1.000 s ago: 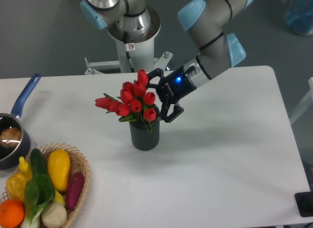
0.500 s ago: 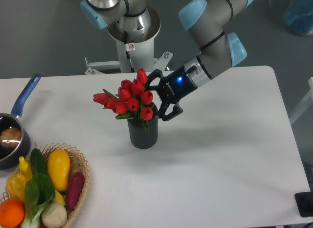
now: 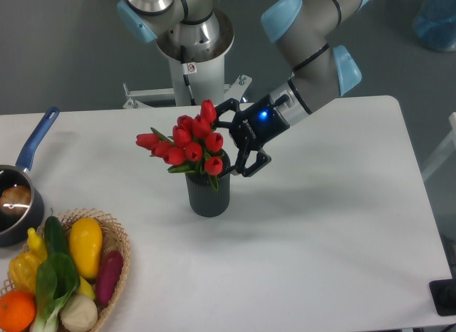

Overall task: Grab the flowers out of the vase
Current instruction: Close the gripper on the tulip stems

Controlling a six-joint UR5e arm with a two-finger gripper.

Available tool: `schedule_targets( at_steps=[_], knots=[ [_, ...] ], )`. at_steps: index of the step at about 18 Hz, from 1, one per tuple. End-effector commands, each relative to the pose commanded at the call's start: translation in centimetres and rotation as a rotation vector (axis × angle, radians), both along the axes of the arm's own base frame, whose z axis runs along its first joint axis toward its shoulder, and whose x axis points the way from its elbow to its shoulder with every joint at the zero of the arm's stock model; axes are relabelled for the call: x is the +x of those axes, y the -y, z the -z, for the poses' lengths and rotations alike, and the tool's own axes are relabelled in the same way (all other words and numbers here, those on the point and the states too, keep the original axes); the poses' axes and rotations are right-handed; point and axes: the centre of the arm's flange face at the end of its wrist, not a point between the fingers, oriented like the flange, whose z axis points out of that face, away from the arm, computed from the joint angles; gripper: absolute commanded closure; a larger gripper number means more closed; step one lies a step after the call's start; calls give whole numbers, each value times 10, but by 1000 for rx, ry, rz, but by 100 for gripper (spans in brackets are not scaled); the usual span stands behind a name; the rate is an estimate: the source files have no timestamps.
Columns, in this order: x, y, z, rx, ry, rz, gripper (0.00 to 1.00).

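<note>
The gripper grabs the stems of the flowers (image 3: 187, 143) just under the red buds next, to lift them out of the dark vase (image 3: 209, 196).
The flowers (image 3: 187, 143), a bunch of red tulip buds with green leaves, stand in the vase (image 3: 209, 195), a small dark grey ribbed cylinder near the table's middle. The bunch leans left over the vase mouth. My gripper (image 3: 230, 142) comes in from the right at bud height. Its black fingers are spread wide: one fingertip (image 3: 219, 110) is by the top bud and the other is low by the vase rim. The jaws are open and reach around the right side of the bunch. They are not closed on it.
A wicker basket (image 3: 117, 236) with vegetables and fruit sits at the front left. A dark pot with a blue handle (image 3: 37, 139) is at the left edge. The robot base (image 3: 192, 47) stands behind the table.
The flower bunch has shifted slightly left, along with the vase. The gripper has barely moved and stays open beside it.
</note>
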Motion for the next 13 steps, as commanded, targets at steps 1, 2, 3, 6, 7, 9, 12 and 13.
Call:
schedule_targets(
  at_steps=[1,2,3,6,7,9,12,13],
  knots=[
    [1,0,0,0,0,0,8],
    [0,1,0,1,0,-2,14],
    [0,1,-1,1,0,-4,17],
    [1,1,-3,4,-6,-2,19],
    [2,1,-2,2,-4,1,25],
    [2,2,1,-7,-3,6,29],
    [2,2,3,-9,0,6,29],
    [2,3,4,-8,1,6,29]
  ],
)
